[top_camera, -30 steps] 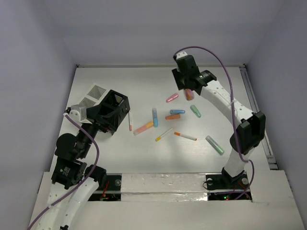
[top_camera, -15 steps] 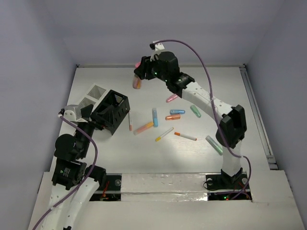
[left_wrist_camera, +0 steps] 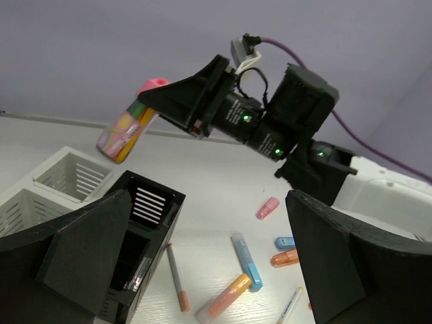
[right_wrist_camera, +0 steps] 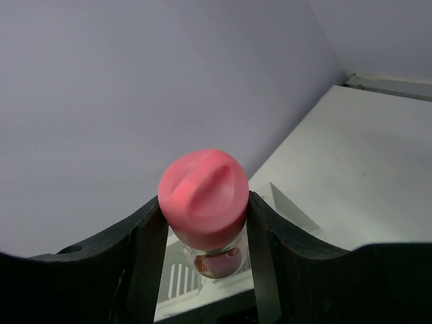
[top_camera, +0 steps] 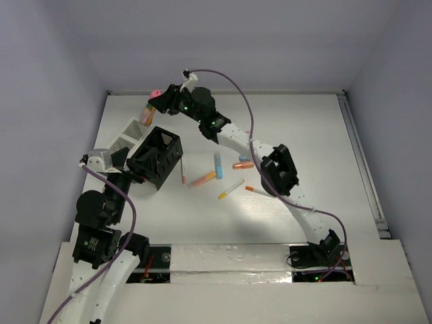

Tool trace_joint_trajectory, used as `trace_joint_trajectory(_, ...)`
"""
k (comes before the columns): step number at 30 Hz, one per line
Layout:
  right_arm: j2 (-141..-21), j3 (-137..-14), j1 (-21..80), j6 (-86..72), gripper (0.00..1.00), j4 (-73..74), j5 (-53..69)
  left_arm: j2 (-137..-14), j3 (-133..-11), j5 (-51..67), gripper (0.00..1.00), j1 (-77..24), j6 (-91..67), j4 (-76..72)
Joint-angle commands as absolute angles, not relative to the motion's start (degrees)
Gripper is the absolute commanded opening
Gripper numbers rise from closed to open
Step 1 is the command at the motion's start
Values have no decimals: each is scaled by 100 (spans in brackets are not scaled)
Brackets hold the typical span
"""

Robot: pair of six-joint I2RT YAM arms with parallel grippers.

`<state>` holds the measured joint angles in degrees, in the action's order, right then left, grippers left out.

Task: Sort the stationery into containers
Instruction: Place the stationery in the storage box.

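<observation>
The tilted pink-capped tub's lower end is above the white box's far rim and would drop short, so my right gripper keeps hold until it is inside.
My right gripper (right_wrist_camera: pixel 202 216) is shut on a tub (right_wrist_camera: pixel 202 192) with a pink cap and a multicoloured body. It holds the tub (top_camera: pixel 149 109) tilted in the air above the white compartmented box (top_camera: pixel 129 131) at the far left. The black divided box (top_camera: pixel 156 156) stands just beside it. My left gripper (left_wrist_camera: pixel 209 270) is open and wide, with its fingers hovering (left_wrist_camera: pixel 74 250) above the boxes (left_wrist_camera: pixel 145 223). Loose on the table lie a blue marker (top_camera: pixel 218 164), an orange marker (top_camera: pixel 243 165), a peach marker (top_camera: pixel 202 180) and thin white pens (top_camera: pixel 231 189).
The right arm (top_camera: pixel 236 138) stretches across the back of the table and hides some markers beneath it. A small pink marker (left_wrist_camera: pixel 267 208) lies under it. A white pen with an orange end (top_camera: pixel 183 172) lies close to the black box. The back wall is near the held tub.
My right arm has swung left from the back middle, carrying the pink-capped tub over to above the white box. The left arm has barely moved.
</observation>
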<state>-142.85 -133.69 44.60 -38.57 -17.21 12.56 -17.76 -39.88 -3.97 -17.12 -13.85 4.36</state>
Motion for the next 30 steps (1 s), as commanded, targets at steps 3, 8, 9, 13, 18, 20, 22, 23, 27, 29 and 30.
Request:
trace_joint_trajectory(3,-14773,-14396,4676,-4175,12,-2759,871,-1723,-4052,-387,99,-1679,-1397,193)
trace_joint_trajectory(8,-14968,-14502,4781,-3877,13,-2725,668,-1731,-4043,-360,99,-1731,-1406,193)
trace_joint_trajectory(9,-14994,-14493,4833,-3815,14,-2655,607,-1740,-4043,-369,99,-1731,-1398,193)
trace_joint_trajectory(13,-15239,-14510,4896,-3490,15,-2584,404,-1723,-4043,-360,99,-1731,-1397,193)
trace_joint_trajectory(18,-15591,-14809,4896,-3428,17,-2505,334,-1740,-4043,-334,99,-1731,-1397,185)
trace_joint_trajectory(20,-15644,-14783,4896,-3384,17,-2505,316,-1740,-4043,-343,99,-1731,-1397,185)
trace_joint_trajectory(22,-15680,-14783,4896,-3384,17,-2505,325,-1740,-4043,-343,99,-1731,-1397,185)
trace_joint_trajectory(23,-15697,-14783,4896,-3384,17,-2505,343,-1740,-4043,-334,99,-1731,-1397,193)
trace_joint_trajectory(27,-15732,-14704,4948,-3349,20,-2522,369,-1731,-4034,-343,99,-1731,-1398,193)
trace_joint_trajectory(29,-15724,-14687,4948,-3270,26,-2514,369,-1740,-4043,-351,99,-1731,-1398,185)
trace_joint_trajectory(30,-15724,-14678,5000,-3243,29,-2540,404,-1732,-4043,-352,99,-1731,-1397,193)
